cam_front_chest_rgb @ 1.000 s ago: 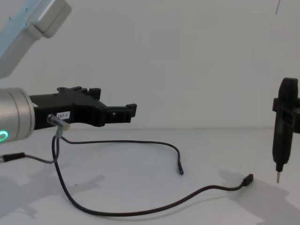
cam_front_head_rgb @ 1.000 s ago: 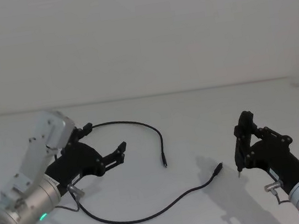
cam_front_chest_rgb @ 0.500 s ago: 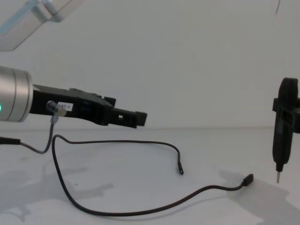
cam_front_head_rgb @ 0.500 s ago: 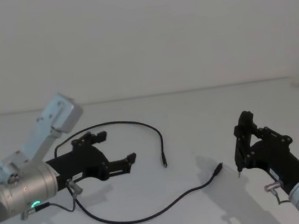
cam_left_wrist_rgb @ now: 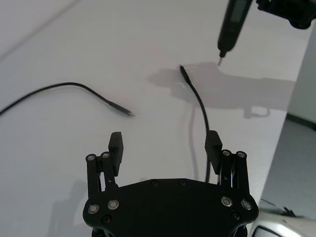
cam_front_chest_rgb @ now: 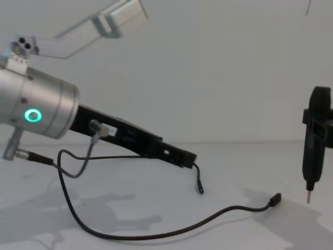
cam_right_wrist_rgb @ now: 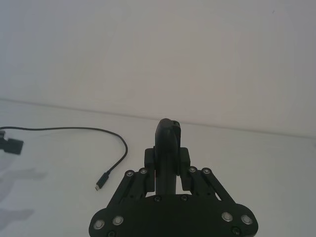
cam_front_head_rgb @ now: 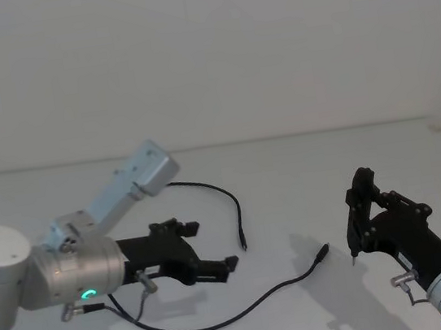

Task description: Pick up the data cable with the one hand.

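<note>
My left gripper grabs the data cable by the cord behind that plug (cam_front_chest_rgb: 228,209) next, the larger one, since the tool's pointed tip (cam_front_chest_rgb: 308,197) hangs close to it.
The data cable (cam_front_head_rgb: 322,248) lies loose on the white table, a thin black cord with a small plug (cam_front_head_rgb: 244,245) at one end and a larger plug (cam_front_chest_rgb: 274,198) at the other. My left gripper (cam_front_head_rgb: 210,246), the flat black hand on the silver cylinder with the green ring (cam_front_chest_rgb: 33,115), hovers open and tilted down between the cord's two stretches. In the left wrist view the cable (cam_left_wrist_rgb: 201,106) runs just past one fingertip (cam_left_wrist_rgb: 213,142) of the left gripper (cam_left_wrist_rgb: 164,143). Nothing sits between the fingers. My right gripper (cam_front_head_rgb: 365,209) stays at the right, shut on a black pointed tool (cam_front_chest_rgb: 314,151).
A short grey wire with a silver connector (cam_front_chest_rgb: 97,127) hangs from the left wrist. The table (cam_front_head_rgb: 286,164) is plain white with a white wall behind. The tool's pale tip (cam_front_head_rgb: 355,259) hangs just above the table, close to the cable's larger plug.
My left arm has swung right and forward, and its gripper has dipped toward the table, from beside the cord's left loop to between its two stretches. The cable and right arm have not moved.
</note>
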### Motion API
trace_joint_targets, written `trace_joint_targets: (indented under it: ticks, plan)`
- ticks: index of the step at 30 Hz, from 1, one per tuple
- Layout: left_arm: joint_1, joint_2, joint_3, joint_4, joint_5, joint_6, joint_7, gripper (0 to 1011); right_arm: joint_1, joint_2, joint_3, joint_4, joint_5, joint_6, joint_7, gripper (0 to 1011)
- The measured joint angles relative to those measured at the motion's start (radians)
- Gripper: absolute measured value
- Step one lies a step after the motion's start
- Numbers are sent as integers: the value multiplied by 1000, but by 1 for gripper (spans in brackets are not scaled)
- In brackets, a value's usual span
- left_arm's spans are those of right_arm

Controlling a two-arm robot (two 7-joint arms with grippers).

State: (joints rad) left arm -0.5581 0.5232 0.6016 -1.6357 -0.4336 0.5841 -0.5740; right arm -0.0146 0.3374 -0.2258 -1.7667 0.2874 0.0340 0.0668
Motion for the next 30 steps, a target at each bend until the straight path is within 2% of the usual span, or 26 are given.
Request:
trace_joint_targets:
  ticks: [2,7,13,30]
  plan:
    - [-22,-15,27,16,6,21,-9,1001,0,0,0,0,0,0,0,279]
    - [-42,-33,54,36,13,42,-13,1001,0,0,0,0,0,0,0,279]
    - [-72,-73,94,75,23,66,-10,1001,0,0,0,0,0,0,0,279]
    - [-126,-155,175,170,66,81,6,1001,0,0,0,0,0,0,0,279]
